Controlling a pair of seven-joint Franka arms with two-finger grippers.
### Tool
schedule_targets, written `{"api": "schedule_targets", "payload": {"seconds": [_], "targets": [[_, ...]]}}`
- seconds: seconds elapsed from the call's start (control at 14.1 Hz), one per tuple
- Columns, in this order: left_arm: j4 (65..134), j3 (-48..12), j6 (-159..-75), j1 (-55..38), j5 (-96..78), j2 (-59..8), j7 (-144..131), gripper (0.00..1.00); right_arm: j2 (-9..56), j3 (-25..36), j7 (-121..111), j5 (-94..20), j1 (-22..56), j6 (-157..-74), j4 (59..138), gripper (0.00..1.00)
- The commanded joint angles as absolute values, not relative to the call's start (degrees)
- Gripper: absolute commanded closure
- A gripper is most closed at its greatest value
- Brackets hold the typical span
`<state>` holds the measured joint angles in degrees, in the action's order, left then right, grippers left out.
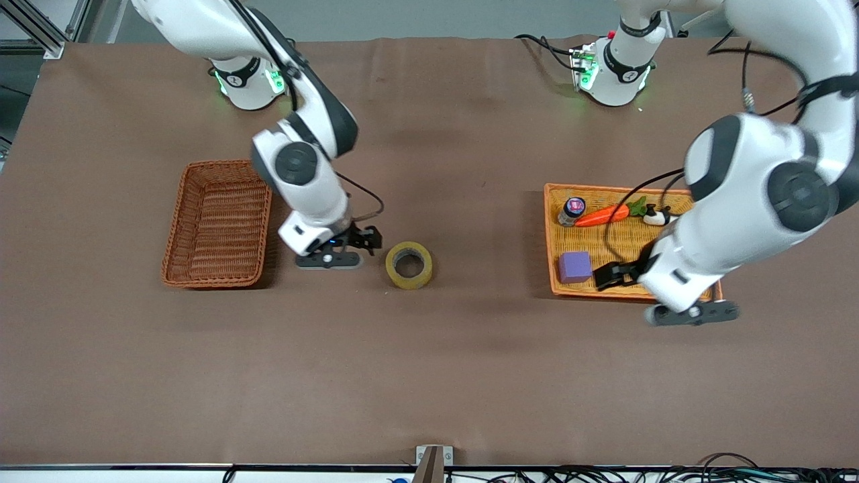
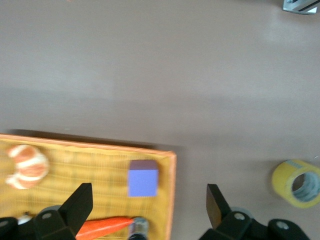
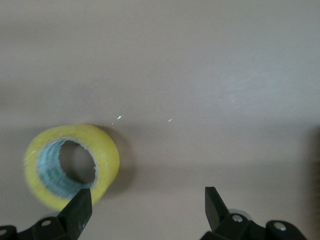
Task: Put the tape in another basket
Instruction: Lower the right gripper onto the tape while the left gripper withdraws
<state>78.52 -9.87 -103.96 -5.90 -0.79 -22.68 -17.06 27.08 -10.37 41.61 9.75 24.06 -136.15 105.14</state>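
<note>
The tape roll should be moved into the reddish-brown wicker basket (image 1: 218,223), so my right gripper should next pick up the tape roll by its side (image 1: 425,254).
The yellowish tape roll (image 1: 409,265) lies flat on the brown table between the two baskets, in neither of them. It also shows in the right wrist view (image 3: 102,150) and the left wrist view (image 2: 285,180). The reddish-brown wicker basket (image 1: 218,223) stands empty toward the right arm's end. My right gripper (image 1: 368,240) is open and empty, low over the table between that basket and the tape; the tape lies beside one of its fingers (image 3: 80,207). My left gripper (image 1: 607,274) is open and empty over the yellow tray, near the purple cube (image 1: 575,267).
The flat yellow tray with an orange rim (image 1: 551,228) toward the left arm's end holds the purple cube (image 2: 143,178), a toy carrot (image 1: 602,215), a small bottle (image 1: 572,210) and a black-and-white toy (image 1: 658,216). An orange-and-white toy (image 2: 27,166) also lies in it.
</note>
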Motion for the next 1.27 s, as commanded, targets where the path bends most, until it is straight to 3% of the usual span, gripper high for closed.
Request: {"api": "schedule_targets", "payload": {"seconds": [0.0, 0.42, 0.99, 1.06, 1.2], "targets": [[88.66, -10.37, -104.50, -3.26, 0.44, -12.15, -14.94, 0.00, 32.85, -9.58, 54.27, 17.03, 28.46, -137.02, 100.22, 0.00], [100.71, -9.41, -104.68, -2.90, 0.35, 1.48, -14.59, 0.00, 36.65, -8.53, 57.48, 17.58, 30.15, -137.55, 97.39, 0.00], [103.10, -4.13, -103.71, -3.69, -3.69, 4.66, -8.53, 0.00, 40.87, -7.56, 63.02, 20.30, 31.02, -142.03, 96.95, 0.02], [102.66, -4.04, -103.36, -4.04, -3.34, 4.40, -8.70, 0.00, 41.30, -7.56, 62.93, 21.00, 31.03, -141.94, 96.86, 0.13], [102.39, -3.87, -102.66, -4.13, -3.16, 4.39, -8.70, 0.00, 41.48, -7.56, 62.93, 21.71, 31.55, -141.59, 96.68, 0.62]]}}
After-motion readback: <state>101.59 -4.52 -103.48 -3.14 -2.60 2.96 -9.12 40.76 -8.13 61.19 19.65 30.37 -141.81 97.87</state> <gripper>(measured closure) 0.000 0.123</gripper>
